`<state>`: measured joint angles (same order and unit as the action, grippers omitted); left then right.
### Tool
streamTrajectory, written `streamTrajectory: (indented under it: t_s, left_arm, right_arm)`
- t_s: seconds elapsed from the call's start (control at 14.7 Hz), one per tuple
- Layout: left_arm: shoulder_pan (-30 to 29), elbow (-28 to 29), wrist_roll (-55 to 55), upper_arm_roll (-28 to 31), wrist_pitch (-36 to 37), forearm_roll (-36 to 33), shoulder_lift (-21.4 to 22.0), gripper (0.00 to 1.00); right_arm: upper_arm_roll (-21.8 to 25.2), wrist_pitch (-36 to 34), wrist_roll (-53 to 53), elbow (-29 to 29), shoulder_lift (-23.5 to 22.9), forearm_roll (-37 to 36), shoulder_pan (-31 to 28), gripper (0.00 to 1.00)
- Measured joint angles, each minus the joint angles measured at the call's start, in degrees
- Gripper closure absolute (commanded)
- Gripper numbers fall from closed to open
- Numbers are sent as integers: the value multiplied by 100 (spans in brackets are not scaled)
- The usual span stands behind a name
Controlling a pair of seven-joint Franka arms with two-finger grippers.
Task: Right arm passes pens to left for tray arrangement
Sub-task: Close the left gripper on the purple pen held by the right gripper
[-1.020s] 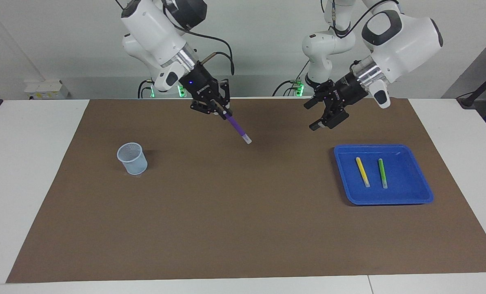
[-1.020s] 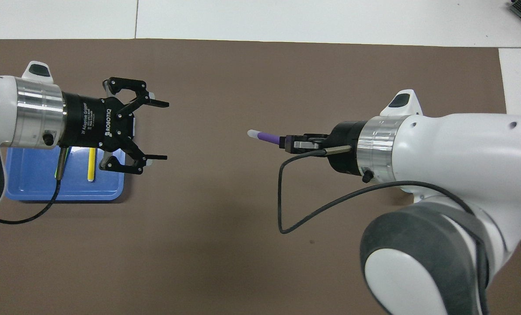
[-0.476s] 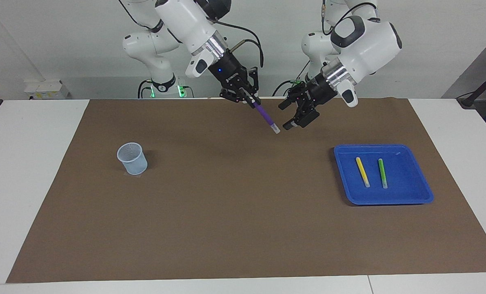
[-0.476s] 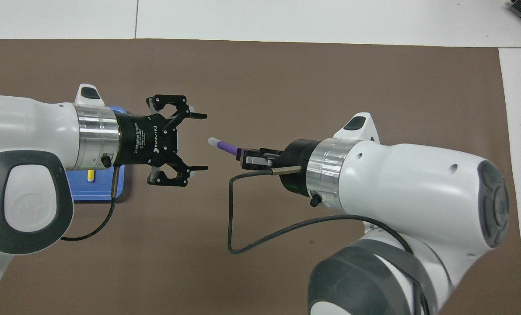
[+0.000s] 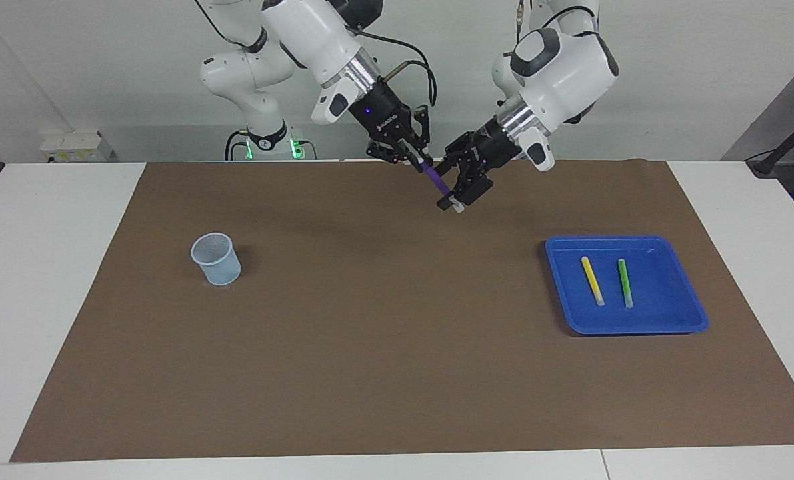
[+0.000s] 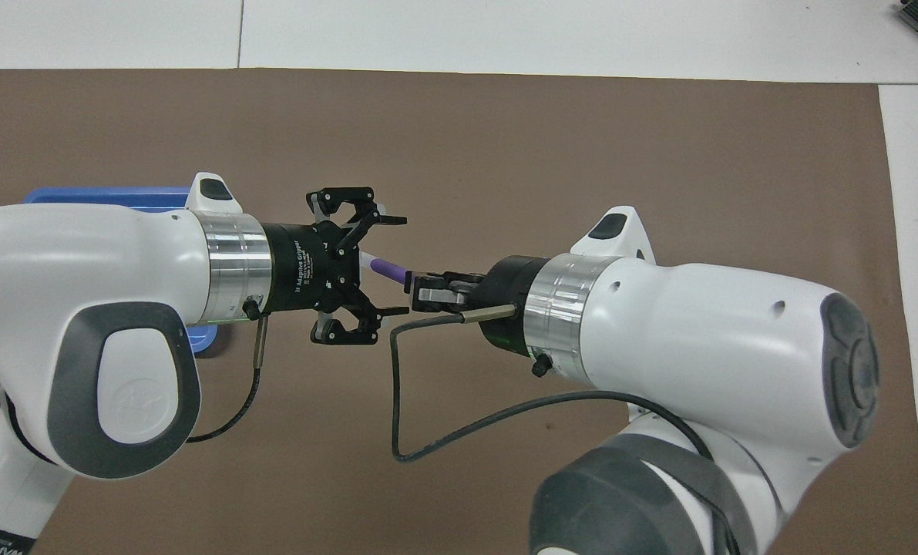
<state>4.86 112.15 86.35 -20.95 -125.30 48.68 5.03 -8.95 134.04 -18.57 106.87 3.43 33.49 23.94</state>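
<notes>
Next, my left gripper grabs the purple pen by the bare body (image 6: 388, 269) beside its whitish cap, since my right gripper's fingers cover the pen's other end.
My right gripper (image 5: 418, 160) is shut on the purple pen (image 5: 437, 184) and holds it slanting down in the air over the mat's middle, near the robots' edge. My left gripper (image 5: 457, 197) faces it with its fingers open. The purple pen (image 6: 388, 267) has its whitish end between the spread fingers of the left gripper (image 6: 397, 266), which have not closed on it. The right gripper (image 6: 418, 284) grips the pen's other end. The yellow pen (image 5: 593, 281) and green pen (image 5: 625, 283) lie side by side in the blue tray (image 5: 667, 297). Only the tray's rim (image 6: 104, 197) shows from overhead.
A small pale-blue see-through cup (image 5: 216, 258) stands on the brown mat (image 5: 370, 347) toward the right arm's end. The tray sits toward the left arm's end of the mat. White tabletop borders the mat.
Both arms have moved toward each other over the mat. The left gripper left the tray's side, and its open fingers now surround the pen's whitish end. The right gripper stayed shut on the pen.
</notes>
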Motion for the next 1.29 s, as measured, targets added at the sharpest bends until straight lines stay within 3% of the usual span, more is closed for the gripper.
streamTrajectory:
  t_s: [0.27,0.34,0.48,0.54,1.09,1.16,1.22,1.29]
  left_arm:
    - [3,14,5,17,-1,0,47,31]
    - [3,14,6,20,-1,0,51,46]
    - [3,14,5,21,-1,0,61,89]
    - [3,14,5,21,-1,0,71,100]
    - [12,46,-27,13,62,-10,147,100]
    - [12,46,-27,13,62,-10,148,100]
    - [12,46,-27,13,62,-10,148,100]
    - [12,46,-23,15,59,-10,149,100]
  right_arm:
    - [2,0,4,-1,0,0,0,100]
    - [2,0,5,-2,0,0,0,100]
    - [2,0,6,-2,0,0,0,100]
    - [2,0,8,-2,0,0,0,100]
    - [28,130,121,-22,-8,0,-7,100]
    - [28,130,121,-22,-8,0,-7,75]
    - [28,130,121,-22,-8,0,-8,26]
    - [28,124,121,-22,-8,0,-8,0]
